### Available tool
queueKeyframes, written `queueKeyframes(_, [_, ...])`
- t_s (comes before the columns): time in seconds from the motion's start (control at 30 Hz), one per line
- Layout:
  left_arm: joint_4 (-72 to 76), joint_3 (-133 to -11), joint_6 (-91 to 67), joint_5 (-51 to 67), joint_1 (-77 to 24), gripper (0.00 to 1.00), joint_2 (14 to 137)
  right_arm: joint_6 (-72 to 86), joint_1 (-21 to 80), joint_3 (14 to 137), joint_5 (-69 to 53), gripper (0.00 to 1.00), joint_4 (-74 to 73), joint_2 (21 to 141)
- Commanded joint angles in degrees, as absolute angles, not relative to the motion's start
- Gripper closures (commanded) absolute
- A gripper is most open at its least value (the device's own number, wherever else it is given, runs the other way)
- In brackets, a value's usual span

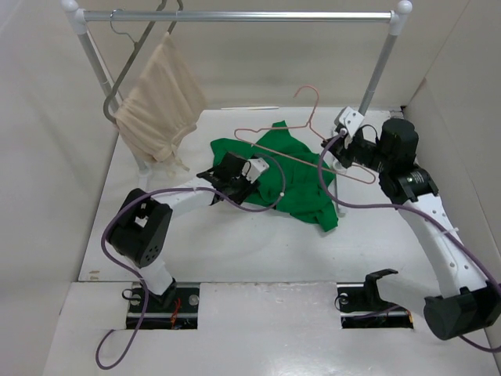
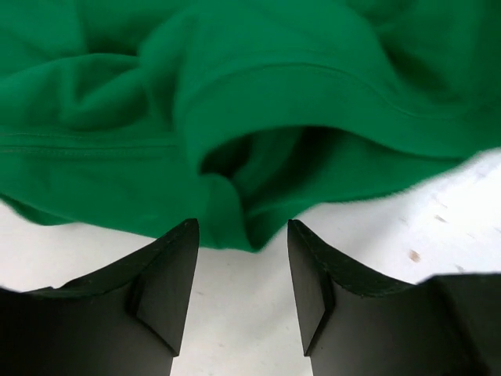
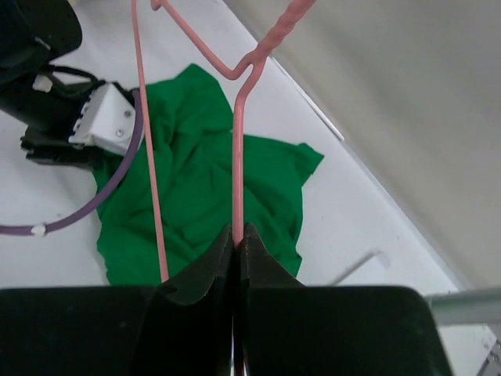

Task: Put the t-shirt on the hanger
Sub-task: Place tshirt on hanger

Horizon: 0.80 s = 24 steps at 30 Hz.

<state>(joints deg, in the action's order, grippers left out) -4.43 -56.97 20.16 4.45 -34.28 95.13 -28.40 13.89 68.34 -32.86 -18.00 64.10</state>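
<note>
My left gripper should next grab the green t-shirt's edge fold (image 2: 230,224) beside the t-shirt's opening. The opening then stays free, so the hanger can go in.
The green t-shirt (image 1: 301,184) lies crumpled on the white table, mid-centre; it also shows in the left wrist view (image 2: 258,110) and the right wrist view (image 3: 203,196). The pink wire hanger (image 1: 309,129) is held above the shirt's far right side. My right gripper (image 3: 237,231) is shut on one wire of the hanger (image 3: 237,157). My left gripper (image 2: 243,235) is open and empty, low over the table at the shirt's left edge, with a fold of green cloth just ahead between its fingertips.
A metal clothes rail (image 1: 235,16) spans the back. A dark grey hanger (image 1: 129,66) with a beige cloth (image 1: 160,98) hangs at its left end. White walls enclose the table on both sides.
</note>
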Motion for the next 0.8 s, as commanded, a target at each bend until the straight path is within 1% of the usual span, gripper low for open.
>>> queueKeyframes(0.0, [3.1,-56.7,20.5,-3.9,-33.9,0.54,95.6,-26.7,13.2,65.7,-29.4,1.0,-14.9,58.9])
queueKeyframes(0.07, [3.6,-56.2,20.5,-4.5,-33.9,0.54,96.1,-26.1,13.2,64.3,-29.4,1.0,-15.5,58.1])
queueKeyframes(0.23, [4.7,-56.7,20.0,-4.5,-33.9,0.68,97.7,-26.1,13.2,60.3,-29.4,1.0,-16.9,56.2])
queueKeyframes(0.37, [4.1,-56.1,21.6,-4.5,-33.9,0.68,98.3,-26.1,13.2,59.0,-28.1,1.0,-18.4,54.2])
queueKeyframes(0.4, [4.1,-55.6,21.6,-4.5,-33.9,0.7,98.3,-26.1,12.7,58.5,-27.6,1.0,-19.3,54.2])
queueKeyframes(0.43, [4.1,-55.5,21.6,-4.5,-33.9,0.76,98.3,-26.1,12.7,58.4,-27.0,1.0,-20.2,53.5])
queueKeyframes(0.5, [2.7,-55.5,20.3,-4.5,-33.3,0.93,98.3,-26.1,12.7,57.9,-25.2,1.0,-21.6,52.9])
queueKeyframes(0.53, [1.8,-57.6,19.2,-3.5,-32.3,1.0,98.3,-26.1,12.7,57.9,-24.4,1.0,-23.7,52.1])
queueKeyframes(0.63, [-5.0,-61.8,17.1,1.6,-28.8,1.0,97.1,-26.7,12.7,56.8,-21.2,1.0,-28.8,51.6])
queueKeyframes(0.67, [-7.0,-65.0,15.8,3.6,-27.7,1.0,96.5,-26.7,12.7,56.1,-20.7,1.0,-30.0,51.1])
queueKeyframes(0.73, [-15.0,-69.8,15.1,10.6,-24.8,1.0,96.0,-28.1,13.9,54.4,-18.8,1.0,-33.3,51.1])
queueKeyframes(0.77, [-15.0,-71.3,15.1,12.5,-24.2,1.0,96.0,-28.1,14.5,54.4,-18.8,1.0,-34.2,51.1])
